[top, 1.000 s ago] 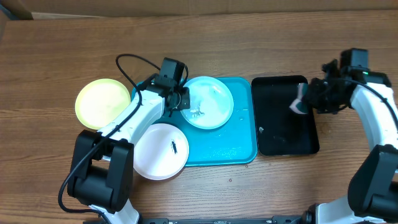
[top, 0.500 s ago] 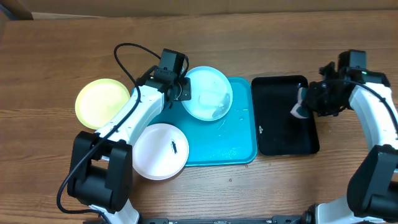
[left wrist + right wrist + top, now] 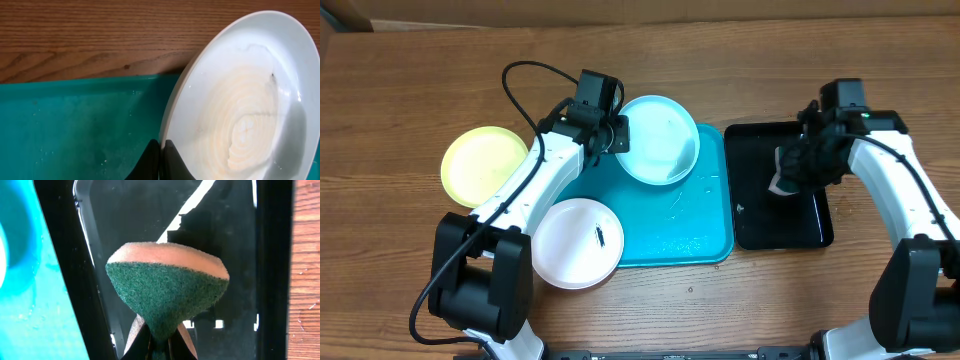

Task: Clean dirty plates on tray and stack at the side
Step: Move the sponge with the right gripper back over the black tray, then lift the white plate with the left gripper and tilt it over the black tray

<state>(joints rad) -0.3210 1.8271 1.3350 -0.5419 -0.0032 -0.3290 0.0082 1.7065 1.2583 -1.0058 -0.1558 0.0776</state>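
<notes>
My right gripper needs to keep holding the sponge (image 3: 781,181) (image 3: 167,287), rise about 3 cm and carry it past the tray's rim to the wooden tabletop before letting go. The sponge's tan edge still shows inside the black tray's rim.
My left gripper (image 3: 619,137) is shut on the left rim of the pale blue plate (image 3: 658,138), holding it tilted above the middle of the far edge of the turquoise tray (image 3: 695,235). In the left wrist view the fingertips (image 3: 161,150) pinch the plate (image 3: 240,100) edge over the tray (image 3: 75,125). The yellow-green plate (image 3: 483,165) lies on the table to the left. The white plate (image 3: 570,245), with a dark smear, lies at the tray's near left corner. My right gripper (image 3: 788,172) is shut on a green-and-tan sponge (image 3: 167,287) over the black tray (image 3: 775,220).
The glossy black tray (image 3: 125,210) stands right of the turquoise tray (image 3: 50,305), almost touching it. Water drops speckle the turquoise tray floor. A black cable loops above the left arm. Bare wooden table surrounds the trays.
The left gripper has raised and tilted the pale blue plate, shifting it toward the tray's far edge. The right arm has moved left with the sponge, from the black tray's right edge to over its middle.
</notes>
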